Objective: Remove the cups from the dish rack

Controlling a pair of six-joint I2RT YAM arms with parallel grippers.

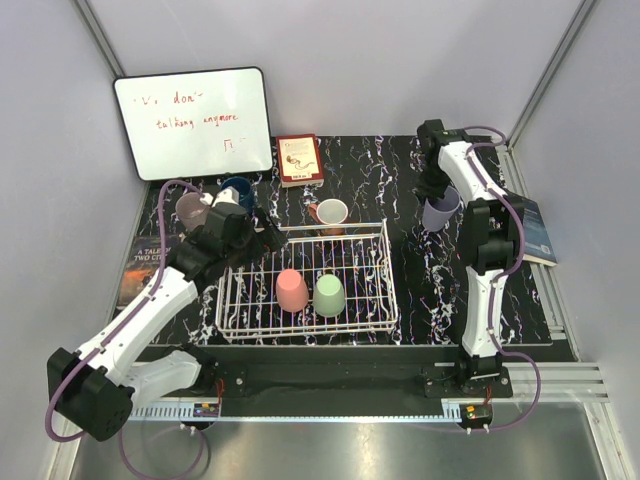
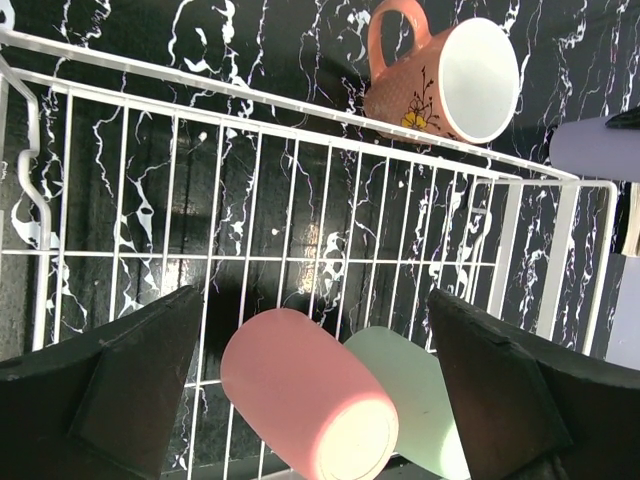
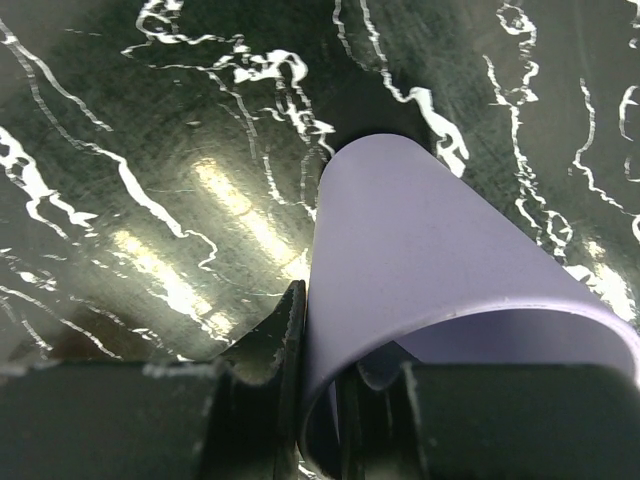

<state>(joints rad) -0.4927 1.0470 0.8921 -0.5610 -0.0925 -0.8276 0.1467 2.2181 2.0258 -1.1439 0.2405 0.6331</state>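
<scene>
My right gripper opens now, since the lavender cup [image 1: 440, 212] is upright, its base at the flat table beside the rack, and the cup would remain standing.
The white wire dish rack [image 1: 372, 285] holds a pink cup [image 1: 291, 290] and a light green cup [image 1: 329, 295], both upside down. My left gripper [image 1: 268, 238] is open and empty above the rack's back left. In its wrist view the pink cup [image 2: 300, 395] and green cup [image 2: 425, 400] lie between the fingers, below them. My right gripper [image 1: 437, 188] is shut on the rim of the lavender cup [image 1: 440, 212], right of the rack. One finger is inside the cup [image 3: 430, 240], one outside. A terracotta mug [image 1: 330, 213], a mauve cup [image 1: 189, 208] and a dark blue cup [image 1: 239, 189] stand outside the rack.
A whiteboard [image 1: 195, 120] leans at the back left. A small red-edged book [image 1: 300, 160] lies behind the rack. Another book [image 1: 138, 265] lies at the table's left edge, and one [image 1: 537, 232] at the right edge beside the right arm.
</scene>
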